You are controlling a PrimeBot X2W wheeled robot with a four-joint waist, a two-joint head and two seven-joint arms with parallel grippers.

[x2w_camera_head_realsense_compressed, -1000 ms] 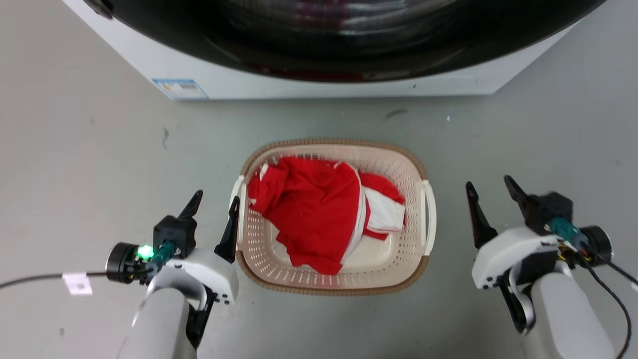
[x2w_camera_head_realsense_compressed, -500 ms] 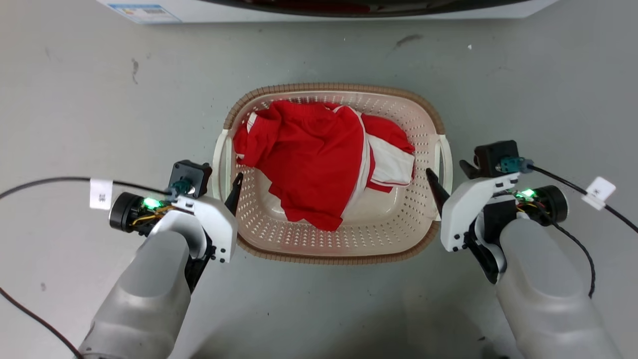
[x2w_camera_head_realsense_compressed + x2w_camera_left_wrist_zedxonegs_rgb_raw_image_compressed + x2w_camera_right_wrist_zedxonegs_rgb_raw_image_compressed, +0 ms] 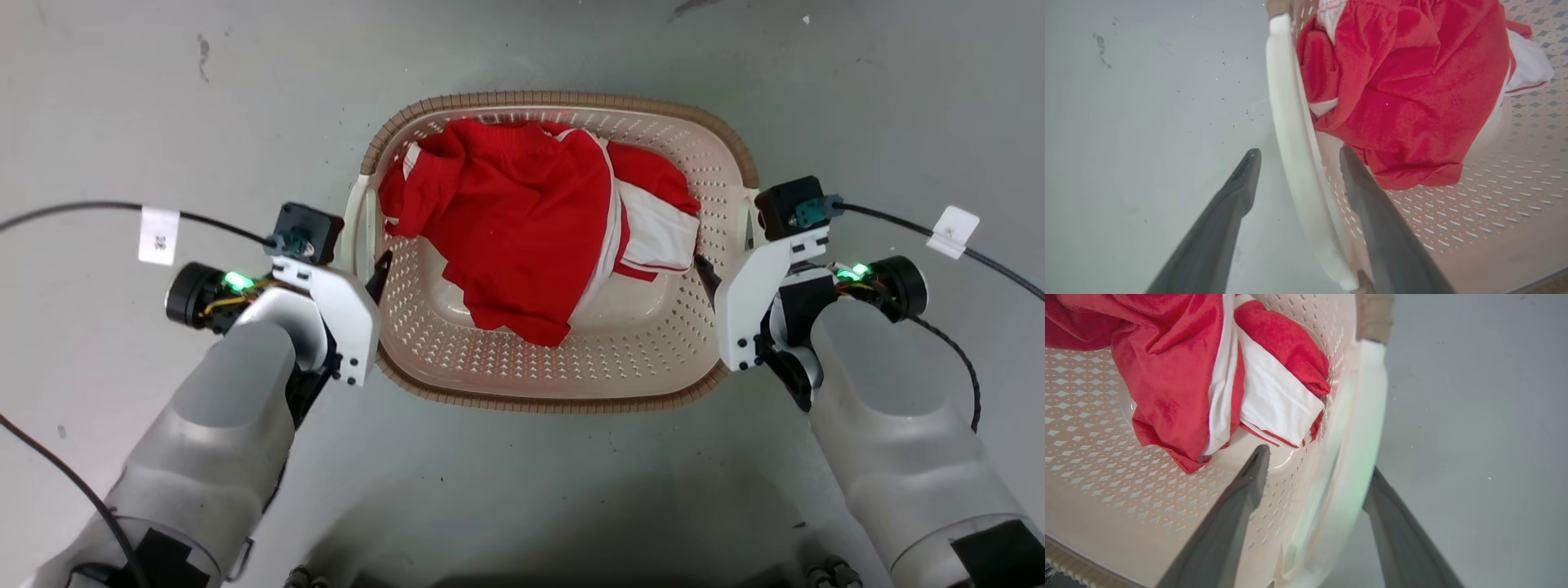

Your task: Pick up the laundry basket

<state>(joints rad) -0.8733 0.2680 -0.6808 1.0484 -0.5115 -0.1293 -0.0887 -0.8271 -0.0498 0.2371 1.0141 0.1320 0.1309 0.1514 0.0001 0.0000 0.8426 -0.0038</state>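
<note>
Next, my right gripper grabs the basket by its white side handle (image 3: 746,224) to pick up the laundry basket.
The laundry basket (image 3: 557,101), cream with a brown rim, sits on the grey floor and holds a red and white garment (image 3: 522,220). My left gripper (image 3: 365,260) is open and straddles the basket's white left handle (image 3: 1290,122): one finger is outside over the floor, the other inside by the perforated wall (image 3: 1494,192). My right gripper (image 3: 727,253) is open too and straddles the white right handle (image 3: 1367,416), with one finger inside the basket (image 3: 1106,457) and one outside. In both wrist views, gaps show between fingers and handles.
Black cables with white tags (image 3: 157,235) (image 3: 953,227) trail from both wrists across the floor. Bare grey floor (image 3: 163,98) surrounds the basket. Parts of my own base (image 3: 824,572) show at the bottom edge.
The head camera has tilted down, so the washing machine has left the view. Both grippers moved inward from beside the basket and now straddle its side handles.
</note>
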